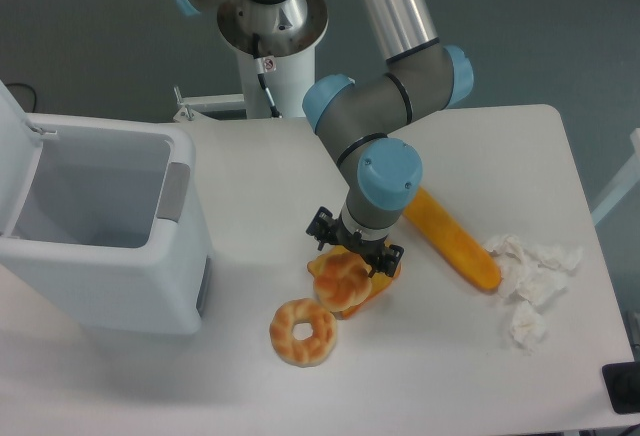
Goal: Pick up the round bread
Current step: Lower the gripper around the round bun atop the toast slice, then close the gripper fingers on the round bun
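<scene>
I next need to grab the round bread by its domed sides with my gripper, to pick it up off the orange toast slice (380, 278).
The round bread (341, 279), a domed bun with a golden knotted top, lies near the middle of the table, resting partly on an orange toast slice (380, 278). My gripper (355, 252) hangs directly over the bun's far side and points down. It is open, with one black finger (320, 230) to the bun's upper left and the other to its upper right. The wrist hides the bun's far edge. I cannot tell whether the fingers touch the bun.
A ring-shaped bread (302, 331) lies just left of and in front of the bun. A long orange baguette (450, 236) runs diagonally to the right, with crumpled white paper (528, 281) beyond it. A white open bin (100, 226) stands at the left.
</scene>
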Robot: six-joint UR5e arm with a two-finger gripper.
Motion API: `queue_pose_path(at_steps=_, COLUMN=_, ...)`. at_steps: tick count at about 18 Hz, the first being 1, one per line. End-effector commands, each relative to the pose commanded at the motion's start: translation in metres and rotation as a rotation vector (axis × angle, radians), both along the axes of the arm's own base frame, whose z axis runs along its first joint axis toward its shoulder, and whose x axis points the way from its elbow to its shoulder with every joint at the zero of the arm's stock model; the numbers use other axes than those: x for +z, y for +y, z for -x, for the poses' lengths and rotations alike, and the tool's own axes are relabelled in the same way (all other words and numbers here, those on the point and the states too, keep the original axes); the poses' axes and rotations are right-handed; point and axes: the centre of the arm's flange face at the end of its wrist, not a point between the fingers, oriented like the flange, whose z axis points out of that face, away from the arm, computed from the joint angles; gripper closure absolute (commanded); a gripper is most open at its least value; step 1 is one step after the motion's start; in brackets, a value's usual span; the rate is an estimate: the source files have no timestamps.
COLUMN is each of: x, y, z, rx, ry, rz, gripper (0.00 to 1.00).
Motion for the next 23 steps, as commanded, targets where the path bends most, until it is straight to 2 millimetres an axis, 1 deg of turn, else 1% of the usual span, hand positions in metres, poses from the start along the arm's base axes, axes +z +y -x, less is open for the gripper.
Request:
queue_pose_path(at_steps=3, x=-0.004, y=0.004, z=0.0, rx=0.04, ry=0.009, rz=-0.003, gripper=0.0)
queue_pose_path(at_steps=8, x=-0.004, y=0.005, z=0.0, rx=0.037, ry=0.012, rz=-0.005, gripper=0.0)
queue_pose_path(at_steps=14, x=0.003, y=0.004, z=0.009, rx=0.038, ry=0.041, rz=0.002, gripper=0.0)
queue_pose_path(at_steps=16, x=0.001, y=0.002, z=0.01, rx=0.031, ry=0.061, rz=0.036, gripper=0.0)
queue_pose_path(at_steps=23, x=-0.002, y=0.003, z=0.008, rx=0.031, ry=0.059, rz=0.04, gripper=0.0)
